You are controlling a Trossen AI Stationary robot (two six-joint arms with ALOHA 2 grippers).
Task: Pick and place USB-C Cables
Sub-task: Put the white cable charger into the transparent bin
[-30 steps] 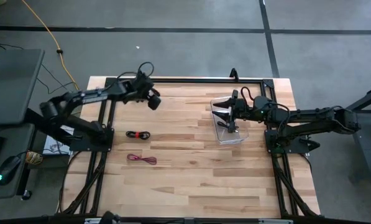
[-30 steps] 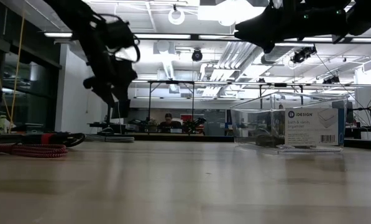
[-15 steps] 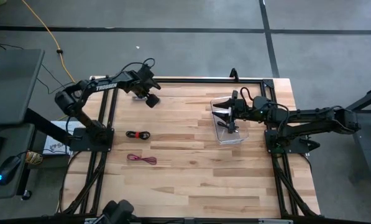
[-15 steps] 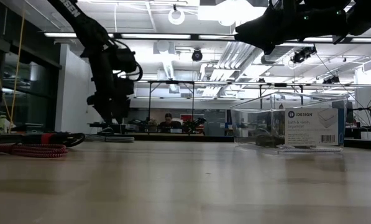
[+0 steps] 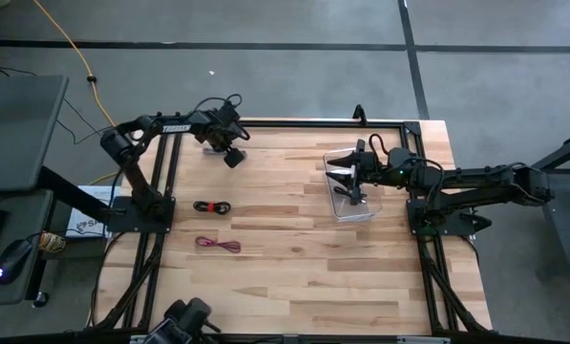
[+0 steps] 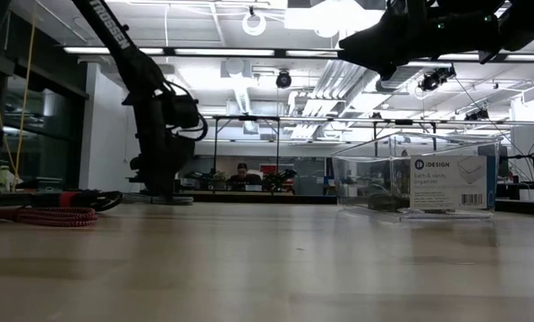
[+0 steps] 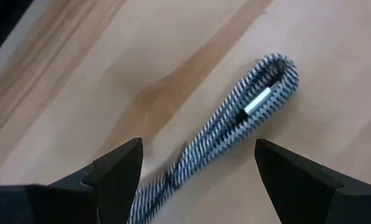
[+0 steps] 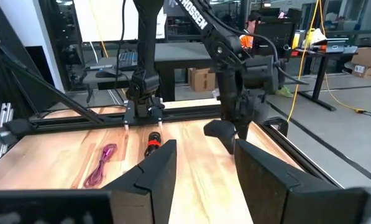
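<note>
My left gripper should get the cable to my right gripper, so it will next grab the cable by its bundled middle [image 7: 191,155].
The grey USB-C cable [image 7: 247,106] lies flat on the wood at the table's far left, also seen in the low view [image 6: 173,199]. My left gripper [image 7: 197,149] hangs open just above it, pointing steeply down, one finger on either side of the bundle, touching nothing. In the high view this gripper [image 5: 225,151] covers the cable. The black-and-red cable [image 5: 211,206] and the magenta-red cable [image 5: 217,245] lie on the table nearer the front. My right gripper [image 8: 204,180] is held level over the clear box [image 5: 356,196], open, with nothing between its fingers.
The clear plastic box [image 6: 414,183] stands on the table's right half, with something dark on its floor. A black frame rail [image 5: 294,122] runs along the table's far edge close to my left gripper. A yellow cord [image 5: 70,48] lies on the floor beyond. Bare wood spans the table's middle and front.
My left gripper has come down toward the grey cable at the table's far left and tipped to point more steeply down, staying open. My right gripper has kept still over the box. No cable has moved.
</note>
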